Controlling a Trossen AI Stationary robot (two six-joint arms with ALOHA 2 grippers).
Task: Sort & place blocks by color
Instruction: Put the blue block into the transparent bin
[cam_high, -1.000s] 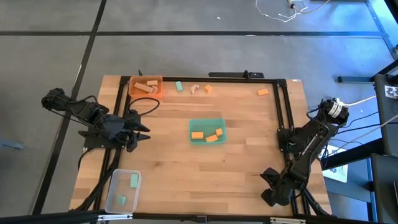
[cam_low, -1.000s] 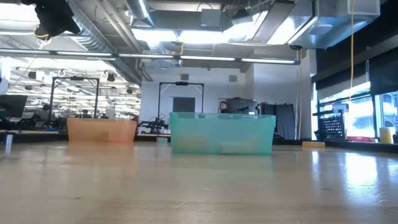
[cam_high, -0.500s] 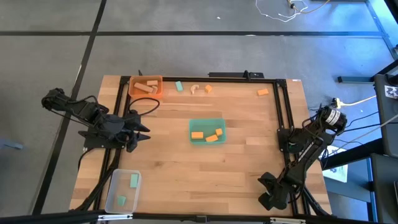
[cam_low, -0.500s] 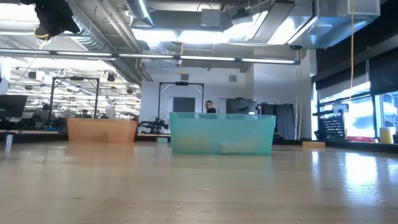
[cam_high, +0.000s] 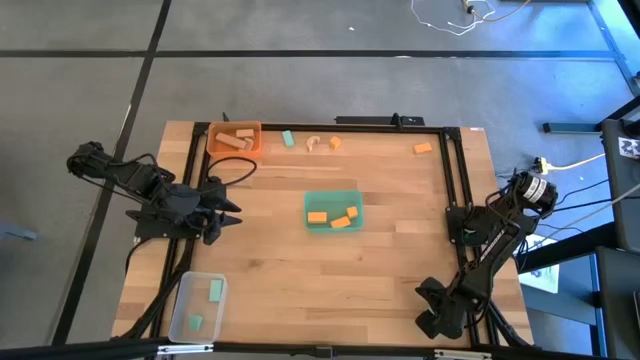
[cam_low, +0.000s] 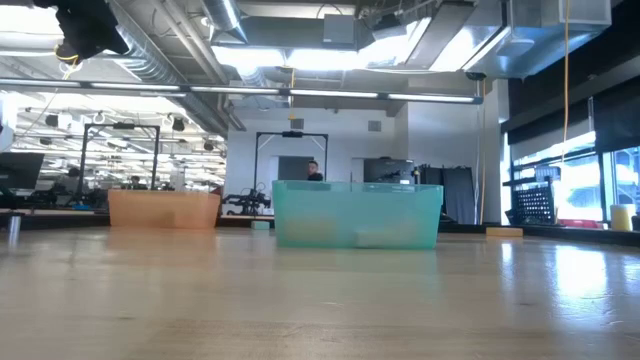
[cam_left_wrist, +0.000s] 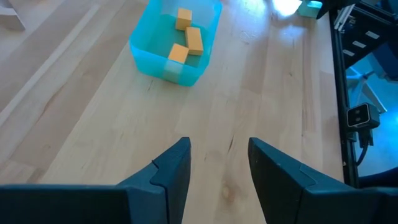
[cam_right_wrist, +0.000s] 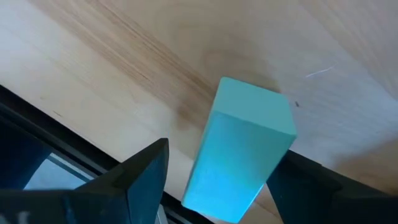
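Observation:
The mint-green block (cam_high: 288, 139) needs to be sorted with the mint blocks in the clear tray (cam_high: 202, 304). My right gripper will grab it by its long sides next.
A mint-green block (cam_right_wrist: 239, 155) stands on end on the table near its near right corner. My right gripper (cam_right_wrist: 219, 151) points down over it, open, one finger on each side; in the high view the right gripper (cam_high: 430, 315) hides the block. My left gripper (cam_left_wrist: 219, 146) hangs open and empty above the left half of the table (cam_high: 232, 212). A green tray (cam_high: 332, 211) at mid-table holds three orange blocks. At the far edge lie a mint block (cam_high: 288, 139), a wood block (cam_high: 315, 143) and two orange blocks (cam_high: 335, 143) (cam_high: 423, 148). My right gripper straddles the upright mint block from above. Bare table shows between one finger (cam_right_wrist: 146, 177) and the block's side. The other finger (cam_right_wrist: 311, 183) overlaps the block's far side in the picture, and I cannot tell whether it touches.
An orange tray (cam_high: 234, 138) with wood blocks sits at the far left corner. A clear tray (cam_high: 197, 305) with two mint blocks sits at the near left. A black frame rail (cam_right_wrist: 56, 124) runs along the table edge beside my right gripper. Bare wood lies between the trays.
My right arm has lowered its gripper a little over the near right corner, fingers unchanged. In the room behind the table a person has walked toward the left.

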